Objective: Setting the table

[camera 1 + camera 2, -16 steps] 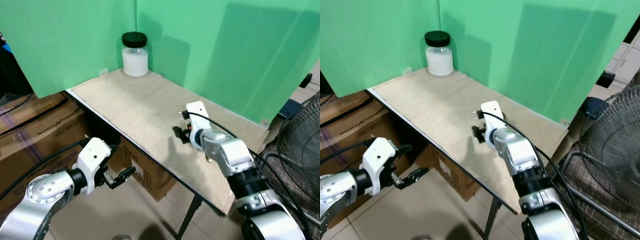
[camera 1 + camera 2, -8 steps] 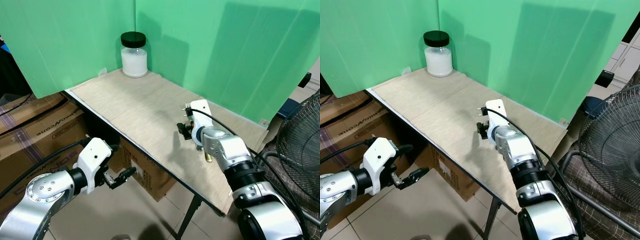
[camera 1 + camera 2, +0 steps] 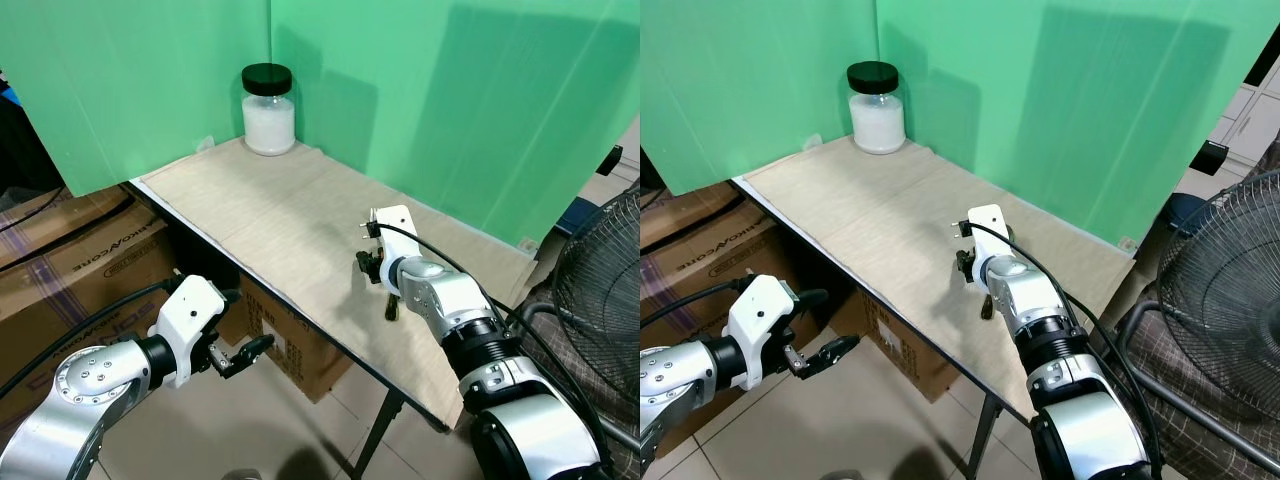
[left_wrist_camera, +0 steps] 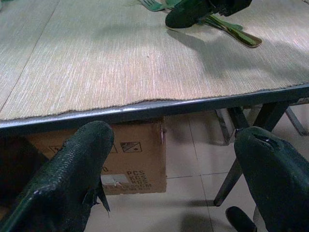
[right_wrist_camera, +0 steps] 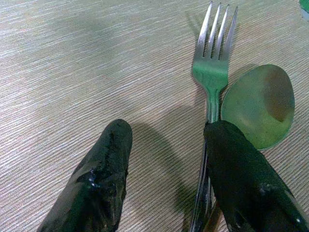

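I need to pick up the fork (image 5: 210, 72) by its slim handle (image 5: 202, 178) with my right gripper next, to set the table with it.
A steel fork (image 5: 210, 72) and a spoon (image 5: 258, 104) lie side by side on the woven placemat (image 3: 270, 205) near the table's right end. My right gripper (image 5: 169, 130) hovers low over them, open. One finger (image 5: 244, 179) covers the fork's handle and the other (image 5: 96, 179) is over bare mat. From the head, that gripper (image 3: 366, 268) is at mid table, with a utensil handle (image 3: 392, 308) sticking out beside the wrist. My left gripper (image 3: 245, 352) is held open just beyond the table's front edge, a little higher than the table top, holding nothing.
A white-filled jar with a black lid (image 3: 269, 110) stands at the far corner against green screens (image 3: 450, 110). Cardboard boxes (image 3: 80, 260) sit on the floor at left, another (image 4: 130, 159) under the table. A fan (image 3: 600, 290) stands at right.
My right wrist has shifted slightly along the mat and turned, and the utensil handle beside it now points nearer the table's front edge. The left arm has stayed put.
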Controlling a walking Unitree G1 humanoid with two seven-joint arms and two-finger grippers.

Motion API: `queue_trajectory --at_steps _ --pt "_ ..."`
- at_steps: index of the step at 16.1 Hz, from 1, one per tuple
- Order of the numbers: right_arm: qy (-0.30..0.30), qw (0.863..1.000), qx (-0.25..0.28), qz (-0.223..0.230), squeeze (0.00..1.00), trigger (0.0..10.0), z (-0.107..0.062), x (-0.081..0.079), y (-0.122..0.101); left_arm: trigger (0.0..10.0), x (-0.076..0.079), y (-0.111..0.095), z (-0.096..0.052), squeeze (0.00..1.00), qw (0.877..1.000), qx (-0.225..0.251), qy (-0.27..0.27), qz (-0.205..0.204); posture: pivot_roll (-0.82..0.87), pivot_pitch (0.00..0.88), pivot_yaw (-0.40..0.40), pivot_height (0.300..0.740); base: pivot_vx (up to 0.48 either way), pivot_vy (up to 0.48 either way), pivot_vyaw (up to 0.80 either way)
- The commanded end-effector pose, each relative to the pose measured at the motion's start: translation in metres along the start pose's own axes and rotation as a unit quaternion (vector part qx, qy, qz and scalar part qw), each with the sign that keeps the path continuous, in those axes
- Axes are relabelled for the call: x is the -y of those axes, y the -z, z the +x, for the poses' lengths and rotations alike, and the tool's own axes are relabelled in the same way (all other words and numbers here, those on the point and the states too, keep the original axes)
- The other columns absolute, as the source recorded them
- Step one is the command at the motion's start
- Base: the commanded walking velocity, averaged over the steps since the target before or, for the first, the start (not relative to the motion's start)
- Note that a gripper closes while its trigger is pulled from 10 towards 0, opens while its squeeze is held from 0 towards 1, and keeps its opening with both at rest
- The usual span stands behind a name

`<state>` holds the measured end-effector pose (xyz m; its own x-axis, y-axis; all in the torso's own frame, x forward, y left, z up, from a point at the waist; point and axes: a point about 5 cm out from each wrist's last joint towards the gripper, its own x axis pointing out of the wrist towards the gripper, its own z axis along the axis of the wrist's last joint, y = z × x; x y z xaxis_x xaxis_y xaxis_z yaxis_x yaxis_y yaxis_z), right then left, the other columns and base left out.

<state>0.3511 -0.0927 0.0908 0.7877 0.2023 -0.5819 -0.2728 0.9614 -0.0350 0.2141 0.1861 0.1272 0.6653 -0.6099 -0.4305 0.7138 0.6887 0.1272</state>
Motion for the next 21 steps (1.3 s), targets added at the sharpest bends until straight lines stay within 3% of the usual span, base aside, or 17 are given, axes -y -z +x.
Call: queue_trajectory --at_steps 1,2,5,6,9,20,21 --pt "0.002 1.0 0.001 0.005 0.0 2.4 0.0013 0.0015 -0.0022 10.0 0.0005 -0.0006 0.0007 0.0 1.0 -0.002 0.003 0.009 0.2 0.0 -0.049 0.74 0.0 0.0 0.0" --pt "-0.001 1.0 -0.005 0.008 0.0 0.0 0.0024 0.0011 -0.0009 10.0 0.0005 -0.0006 0.0007 0.0 1.0 -0.003 0.003 0.01 0.2 0.0 -0.049 0.74 0.0 0.0 0.0" --pt "-0.005 1.0 -0.01 0.011 0.0 0.0 0.0035 0.0007 0.0002 10.0 0.0004 -0.0005 0.0008 0.0 1.0 -0.004 0.004 0.011 0.2 0.0 -0.047 0.74 0.0 0.0 0.0" --pt "-0.01 1.0 -0.018 0.017 0.0 0.5 0.0044 0.0005 0.0022 10.0 0.0002 -0.0008 0.0015 0.0 1.0 -0.004 0.005 0.012 0.2 0.0 -0.048 0.74 0.0 0.0 0.0" --pt "-0.019 0.999 -0.02 0.033 0.0 0.0 0.0054 0.0001 0.0026 10.0 -0.0003 -0.0014 0.0025 0.0 1.0 -0.003 0.004 0.013 0.2 0.0 -0.047 0.74 0.0 0.0 0.0" --pt "-0.034 0.999 -0.017 0.028 0.0 0.0 0.0067 -0.0018 0.0004 10.0 -0.002 -0.0025 0.0034 0.0 1.0 -0.005 0.004 0.023 0.2 0.0 -0.05 0.74 0.0 0.0 0.0" --pt "-0.041 0.999 0.001 0.026 0.0 0.0 0.006 -0.0026 -0.004 10.0 -0.0021 -0.0026 0.0036 0.0 1.0 -0.005 0.003 0.025 0.2 0.0 -0.051 0.74 0.0 0.0 0.0"
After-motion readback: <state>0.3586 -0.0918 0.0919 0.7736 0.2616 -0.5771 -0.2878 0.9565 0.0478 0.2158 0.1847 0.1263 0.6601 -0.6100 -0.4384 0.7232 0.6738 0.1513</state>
